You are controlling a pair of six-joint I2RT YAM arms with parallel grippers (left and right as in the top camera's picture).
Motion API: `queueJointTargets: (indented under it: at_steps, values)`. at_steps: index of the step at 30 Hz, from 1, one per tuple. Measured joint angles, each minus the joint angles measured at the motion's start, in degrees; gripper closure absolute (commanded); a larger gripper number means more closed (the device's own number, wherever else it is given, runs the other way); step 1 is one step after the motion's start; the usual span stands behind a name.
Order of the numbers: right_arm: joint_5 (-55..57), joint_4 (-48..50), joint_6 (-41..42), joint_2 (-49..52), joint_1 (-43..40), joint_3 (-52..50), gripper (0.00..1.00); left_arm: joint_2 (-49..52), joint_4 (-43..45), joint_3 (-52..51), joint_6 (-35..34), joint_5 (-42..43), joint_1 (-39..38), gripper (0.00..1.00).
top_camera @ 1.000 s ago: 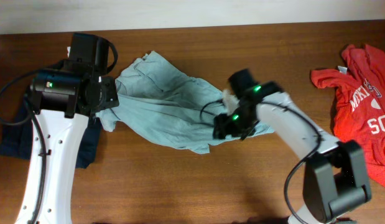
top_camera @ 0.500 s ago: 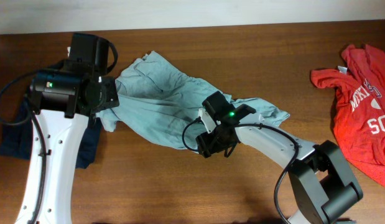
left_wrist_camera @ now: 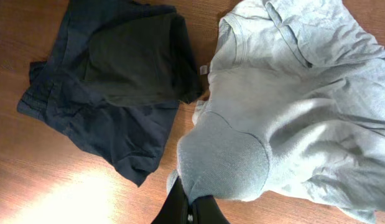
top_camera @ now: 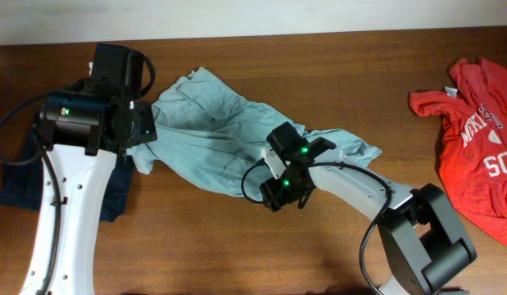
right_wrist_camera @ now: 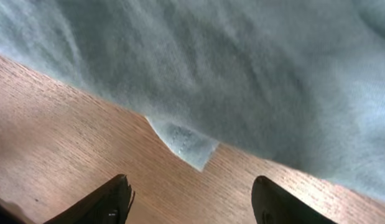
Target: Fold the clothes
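Note:
The right gripper needs to grab the pale teal T-shirt next by the small hem corner (right_wrist_camera: 194,152), so that the T-shirt can be stretched between both grippers for folding.
The pale teal T-shirt (top_camera: 208,135) lies crumpled across the middle of the wooden table. My left gripper (left_wrist_camera: 192,204) is shut on a bunched fold of it at the shirt's left end (top_camera: 142,139), and the cloth (left_wrist_camera: 292,106) spreads away from the jaws. My right gripper (right_wrist_camera: 193,193) is open and hovers low over bare wood by the shirt's near hem (top_camera: 273,195). A small corner of the hem (right_wrist_camera: 185,144) points toward the gap between its fingers, with nothing between them.
A dark navy garment (left_wrist_camera: 111,81) (top_camera: 15,176) lies folded just left of the shirt, partly under my left arm. A red T-shirt with white lettering (top_camera: 474,123) lies at the table's right edge. A pale wall borders the table's far edge.
My right gripper has swung left from the shirt's right part to its near hem, staying open. The shirt's right end now lies uncovered. The left gripper has not moved.

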Motion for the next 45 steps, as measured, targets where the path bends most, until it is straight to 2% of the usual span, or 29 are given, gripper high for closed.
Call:
queueJointTargets:
  at_steps: [10, 13, 15, 20, 23, 24, 25, 26, 27, 28, 33, 38, 41, 45]
  values:
    - [-0.02, 2.36, -4.02, 2.38, 0.85, -0.02, 0.34, 0.0, 0.28, 0.0, 0.04, 0.0, 0.0, 1.0]
    - [-0.02, 2.34, -4.76, 3.74, 0.87, -0.02, 0.41, 0.0, 0.35, 0.0, 0.04, 0.0, 0.0, 0.99]
    - [0.0, 2.34, -5.03, 3.85, 0.9, -0.02, 0.5, 0.0, 1.11, 0.0, 0.04, 0.0, 0.0, 0.99]
    - [-0.02, 2.34, -5.29, 3.85, 0.9, -0.02, 0.51, 0.0, 1.53, 0.0, 0.07, 0.02, 0.0, 1.0]
    - [-0.02, 2.58, -5.33, 3.85, 0.9, -0.02, 0.56, 0.0, 1.53, 0.0, 0.07, 0.0, 0.0, 1.0]
    - [-0.04, 2.8, -5.38, 3.85, 0.9, -0.02, 0.6, 0.0, 1.53, 0.0, 0.07, 0.02, 0.0, 1.0]
    - [0.0, 3.58, -5.49, 3.85, 0.9, -0.02, 0.7, 0.0, 1.53, 0.0, 0.07, 0.0, 0.0, 0.99]
    - [0.0, 3.93, -5.55, 3.85, 0.9, -0.02, 0.84, 0.0, 1.53, 0.0, 0.07, 0.02, 0.0, 1.0]
    - [0.0, 4.33, -6.29, 3.85, 0.9, -0.02, 0.93, 0.0, 1.53, 0.0, 0.07, 0.0, 0.0, 0.99]
    - [-0.02, 4.44, -6.19, 3.85, 0.92, -0.02, 0.95, 0.0, 1.53, 0.0, 0.07, 0.0, 0.0, 0.99]
    - [0.17, 4.68, -6.97, 3.85, 0.92, -0.02, 0.96, 0.0, 1.53, 0.0, 0.07, 0.02, 0.0, 1.0]
    - [0.2, -0.57, -6.08, 3.02, 0.13, 0.28, 0.96, 0.0, 1.55, 0.0, 0.55, 0.02, 0.0, 1.0]
    - [1.22, -4.92, -4.39, -2.49, -1.79, 1.77, 0.96, 0.0, 1.9, 0.02, 1.55, 0.02, 0.0, 0.99]
    - [8.83, -11.85, 0.22, -17.09, -5.77, 9.4, 0.96, 0.0, 1.81, 2.54, 3.61, 0.04, -0.02, 0.99]
